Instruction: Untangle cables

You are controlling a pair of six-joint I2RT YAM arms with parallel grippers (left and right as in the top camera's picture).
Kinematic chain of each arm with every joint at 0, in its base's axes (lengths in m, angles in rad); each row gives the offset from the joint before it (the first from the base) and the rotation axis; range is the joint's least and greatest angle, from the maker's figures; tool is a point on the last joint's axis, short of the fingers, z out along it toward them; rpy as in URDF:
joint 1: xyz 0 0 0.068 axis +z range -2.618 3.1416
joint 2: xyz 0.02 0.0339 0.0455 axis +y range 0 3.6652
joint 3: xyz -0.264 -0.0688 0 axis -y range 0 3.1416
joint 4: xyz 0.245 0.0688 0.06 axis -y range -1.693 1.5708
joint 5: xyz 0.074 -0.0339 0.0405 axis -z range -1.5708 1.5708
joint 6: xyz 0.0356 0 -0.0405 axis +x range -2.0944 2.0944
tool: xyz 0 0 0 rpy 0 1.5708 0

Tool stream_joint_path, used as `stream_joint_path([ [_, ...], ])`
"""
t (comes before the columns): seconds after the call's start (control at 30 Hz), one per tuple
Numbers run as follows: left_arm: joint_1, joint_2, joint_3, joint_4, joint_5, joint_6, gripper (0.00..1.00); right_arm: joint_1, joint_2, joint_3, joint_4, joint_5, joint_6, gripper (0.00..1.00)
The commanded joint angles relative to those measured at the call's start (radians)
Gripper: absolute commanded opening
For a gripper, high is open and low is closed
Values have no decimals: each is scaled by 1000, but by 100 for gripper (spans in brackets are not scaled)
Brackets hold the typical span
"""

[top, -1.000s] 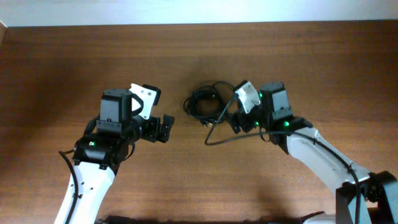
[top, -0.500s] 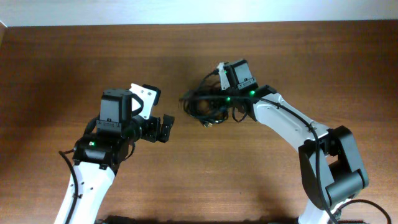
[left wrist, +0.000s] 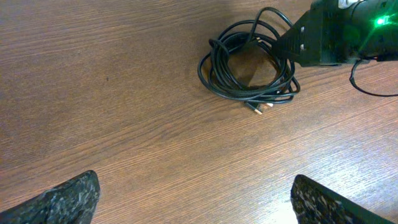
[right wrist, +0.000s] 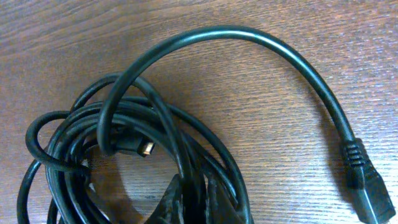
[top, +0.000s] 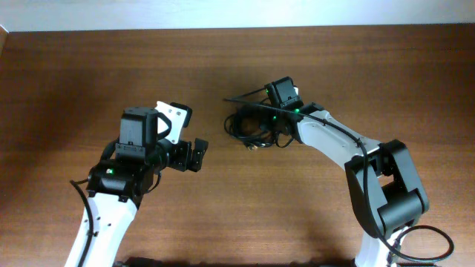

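I will next use my left gripper to grab a cable just behind its small plug, which leaves that end of the cable free to pull out and untangle.
The cables lie as one tangled black coil on the wooden table, also seen in the left wrist view as cables with small plugs at the lower edge. My right gripper is down on the coil's right side. In the right wrist view the right gripper is shut on a few strands of the cables; one thicker strand arcs up and ends in a moulded plug. My left gripper hangs open to the left of the coil, apart from it, its fingertips wide with bare wood between.
Bare wooden table surrounds the coil. A pale wall edge runs along the far side. The right arm's white link stretches from the lower right up to the coil.
My right arm swung from the coil's right side onto it and its jaws closed on strands. The right arm's own cable that trailed in front of the coil has swung toward the far side with the arm. The left arm stayed still.
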Motion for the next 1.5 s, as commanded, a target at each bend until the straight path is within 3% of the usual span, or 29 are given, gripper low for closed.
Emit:
stream_joint_path([
  [0.0, -2, -4, 13, 1, 0, 16, 99, -6, -124, 41, -29, -13, -129, 4],
  [0.07, -2, -4, 13, 26, 0, 16, 99, -6, -280, 116, -124, -13, -227, 4],
  [0.13, -2, -4, 13, 69, 3, 16, 99, -6, -457, 233, -331, 39, -359, 4],
  [0.2, -2, 2, 13, 127, 76, 16, 99, -7, -528, 254, -418, 44, -419, 4],
  [0.3, -2, 113, 13, 290, 674, 227, 99, -6, -534, 254, -478, 36, -436, 4],
  [0.37, -2, 249, 13, 523, 1120, 240, 99, -6, -534, 254, -478, 36, -440, 4],
  [0.4, -2, 306, 13, 604, 1223, 204, 99, -6, -534, 254, -478, 36, -440, 4],
  [0.5, -2, 536, 13, 626, 1231, 37, 99, -6, -534, 254, -475, 36, -444, 4],
  [0.63, -2, 563, 13, 650, 1152, -10, 99, -6, -535, 254, -474, 31, -443, 4],
  [0.77, -11, 563, 13, 846, 1155, -166, 99, -6, -536, 255, -473, -3, -444, 4],
  [0.8, -26, 563, 13, 871, 1142, -181, 94, -6, -538, 255, -472, -6, -444, 4],
  [0.83, -51, 563, 13, 887, 1106, -188, 66, -6, -542, 257, -473, -6, -444, 4],
  [0.9, -80, 563, 13, 887, 1065, -188, 71, -6, -560, 257, -474, -6, -444, 4],
  [0.93, -99, 563, 13, 887, 1028, -188, 64, -6, -573, 257, -473, -6, -444, 4],
  [0.97, -105, 563, 13, 887, 1015, -188, 17, -6, -579, 257, -473, -6, -444, 4],
  [1.0, -105, 563, 13, 887, 1014, -202, 0, -6, -586, 257, -475, -6, -452, 4],
  [1.1, -51, 556, 14, 830, 988, -236, 0, -29, -637, 257, -487, -14, -503, 4],
  [1.17, 33, 483, 14, 604, 882, -142, 0, -119, -682, 257, -496, -14, -503, 4],
  [1.23, 146, 273, 14, 262, 620, 15, 0, -303, -724, 257, -505, -61, -520, 4],
  [1.27, 202, 132, 14, 144, 495, 20, 0, -410, -730, 257, -505, -127, -526, 4],
  [1.33, 293, -64, 14, 51, 419, 14, 0, -557, -730, 257, -505, -200, -526, 4],
  [1.47, 516, -275, 14, -21, 412, -53, 0, -884, -719, 257, -489, -199, -526, 4],
])
